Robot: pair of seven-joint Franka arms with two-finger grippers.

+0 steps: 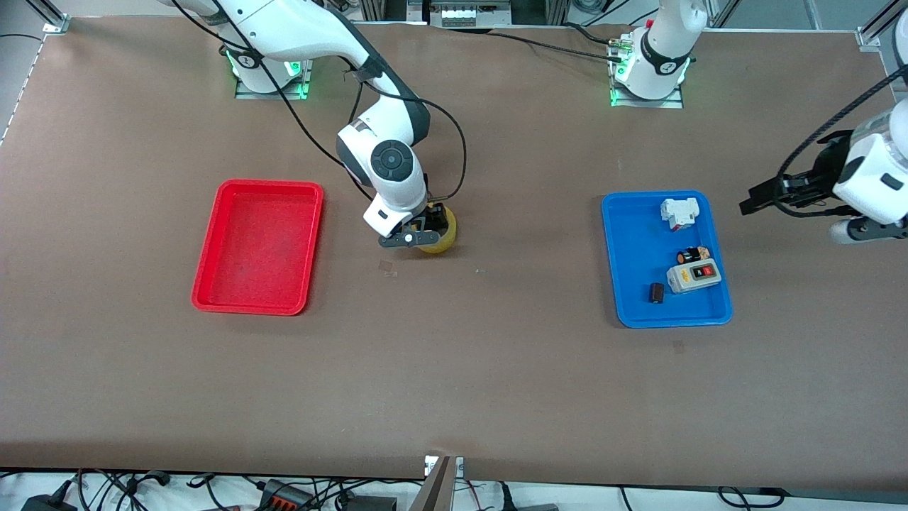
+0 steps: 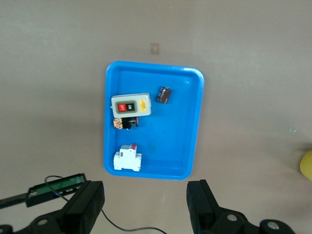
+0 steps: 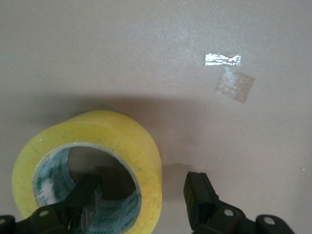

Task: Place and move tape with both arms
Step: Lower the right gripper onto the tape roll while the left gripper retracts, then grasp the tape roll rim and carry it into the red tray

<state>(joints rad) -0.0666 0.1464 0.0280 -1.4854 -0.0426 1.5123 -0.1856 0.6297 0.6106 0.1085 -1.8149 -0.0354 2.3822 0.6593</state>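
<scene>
I should close my right gripper now, because my fingers are around the side of the tape (image 3: 122, 136), with one inside its hole (image 3: 115, 178), and they would hold the tape.
The tape (image 1: 441, 240), a yellowish ring-shaped roll, lies on the brown table between the two trays, closer to the red one. My right gripper (image 1: 424, 228) is down over it and open. In the right wrist view one finger (image 3: 83, 197) is inside the hole of the tape (image 3: 122, 136) and the other finger (image 3: 201, 195) is outside the wall, apart from it. My left gripper (image 1: 753, 202) is open and empty, held in the air at the left arm's end of the table past the blue tray; it waits. In the left wrist view my left gripper (image 2: 145, 204) shows wide open, and the tape's edge (image 2: 307, 165) shows too.
An empty red tray (image 1: 213, 284) lies toward the right arm's end. A blue tray (image 1: 631, 298) holds a white breaker (image 1: 679, 213), a grey switch box (image 1: 694, 277), a small black cylinder (image 1: 657, 292) and a small dark part (image 1: 693, 254). A clear tape scrap (image 1: 387, 268) lies near the roll.
</scene>
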